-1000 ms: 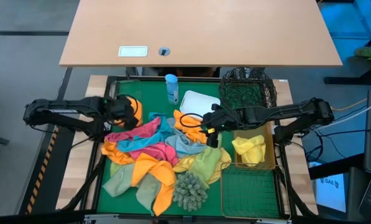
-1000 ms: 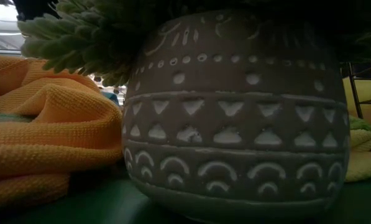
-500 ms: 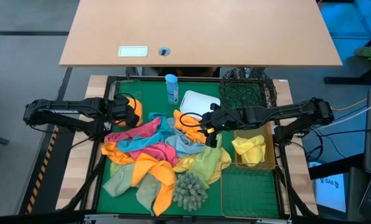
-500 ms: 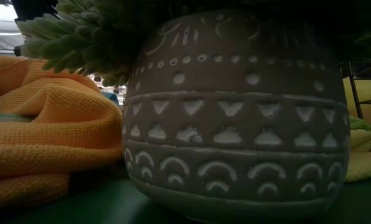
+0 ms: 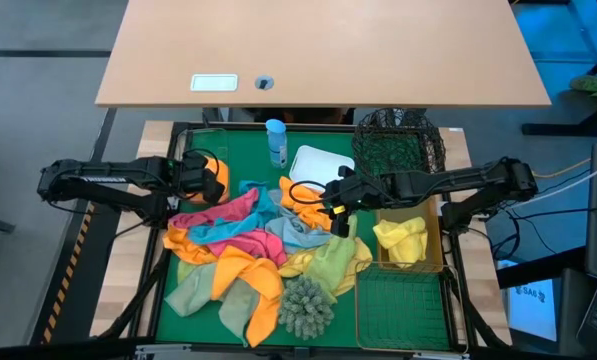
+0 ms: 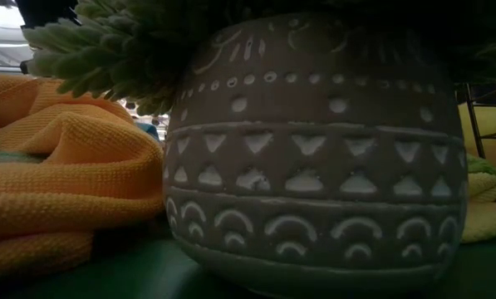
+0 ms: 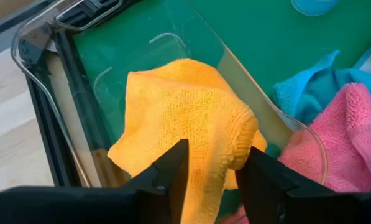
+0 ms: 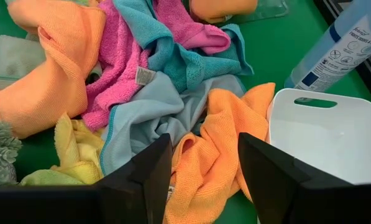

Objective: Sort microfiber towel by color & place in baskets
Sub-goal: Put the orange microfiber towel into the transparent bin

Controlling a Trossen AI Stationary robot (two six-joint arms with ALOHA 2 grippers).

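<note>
The right gripper grabs the orange towel by its bunched fold [image 5: 315, 213] next, to sort that towel into the clear tub.
A heap of microfiber towels [image 5: 253, 240] in orange, pink, teal, grey, yellow and pale green lies on the green mat. At the left, one orange towel [image 7: 185, 118] sits in the clear plastic tub [image 7: 250, 84], bulging over its rim. My left gripper [image 7: 215, 152] hangs above it, fingers apart, slanting down. My right gripper [image 8: 204, 142] is open above an orange towel [image 8: 216, 155] on the heap's far right side, beside the white tub [image 8: 322, 134]. In the high view my left gripper [image 5: 196, 178] and right gripper [image 5: 333, 208] face each other across the heap. My left gripper has its two fingers on either side of the orange towel's near fold [image 7: 213, 168], coming slanting down from the table's left. The towel rests in the clear tub. Whether the fingers touch the cloth, I cannot tell.
A blue bottle [image 5: 276, 140] stands at the far edge, with a black wire-mesh basket [image 5: 403, 145] at the far right. A tan bin holds a yellow towel, and a gold wire basket [image 5: 403, 305] stands nearer. A patterned pot [image 6: 314, 149] with a shaggy clump [image 5: 306, 305] stands near the front.
</note>
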